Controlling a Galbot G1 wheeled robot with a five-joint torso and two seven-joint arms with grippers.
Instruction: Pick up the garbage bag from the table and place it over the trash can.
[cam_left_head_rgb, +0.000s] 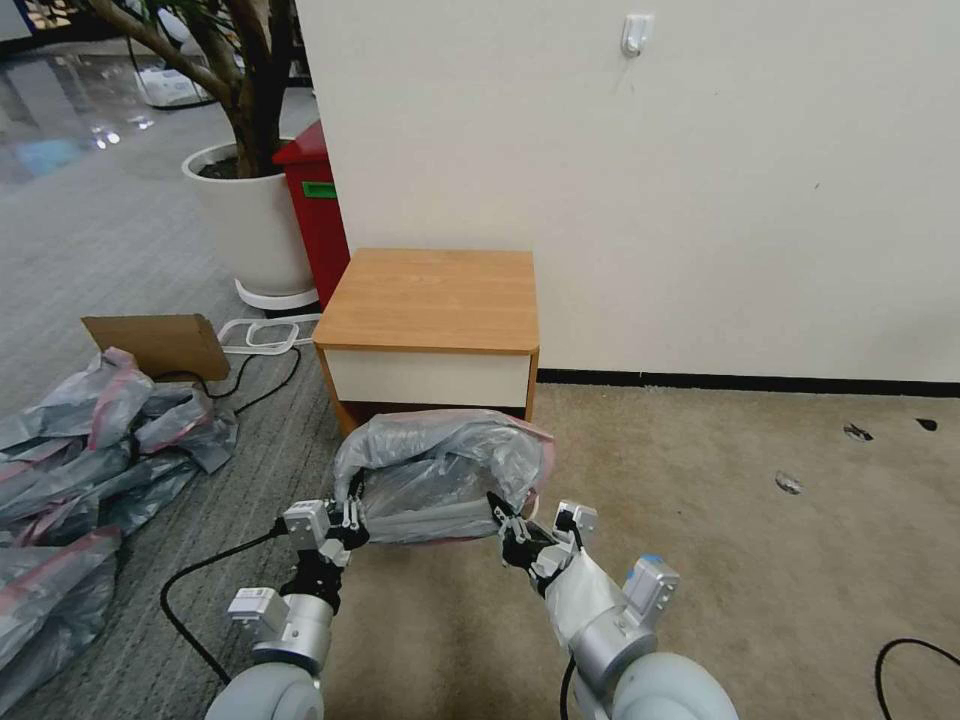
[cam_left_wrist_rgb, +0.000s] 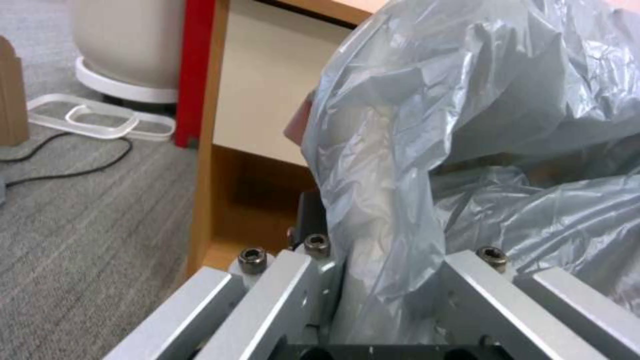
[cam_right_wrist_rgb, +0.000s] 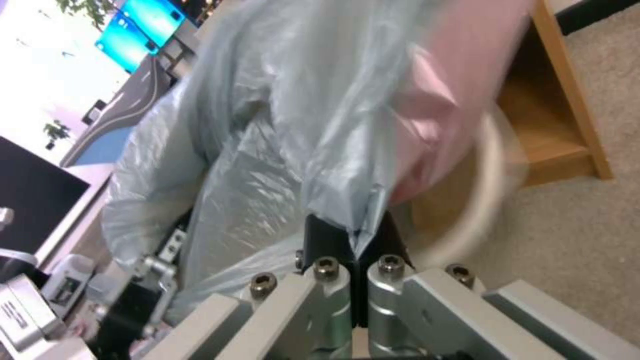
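The garbage bag needs to fit over the trash can. My left gripper already has the garbage bag and the can's rim between its fingers and should keep that hold next.
The garbage bag, crinkled grey plastic with a pink rim, hangs spread between my two grippers just in front of the table. A cream loop curves out from under the pink edge. My right gripper is shut on a fold of the bag, its black pads pressed together. My left gripper is at the bag's other side, gripping the bag and the can's rim, one black finger showing. Bag plastic and a white shape fill the space between its fingers.
A heap of similar grey-pink bags covers the floor at the left, with a cardboard piece behind it. A red bin and a white plant pot stand left of the table. Black cables cross the floor. Open beige carpet lies to the right.
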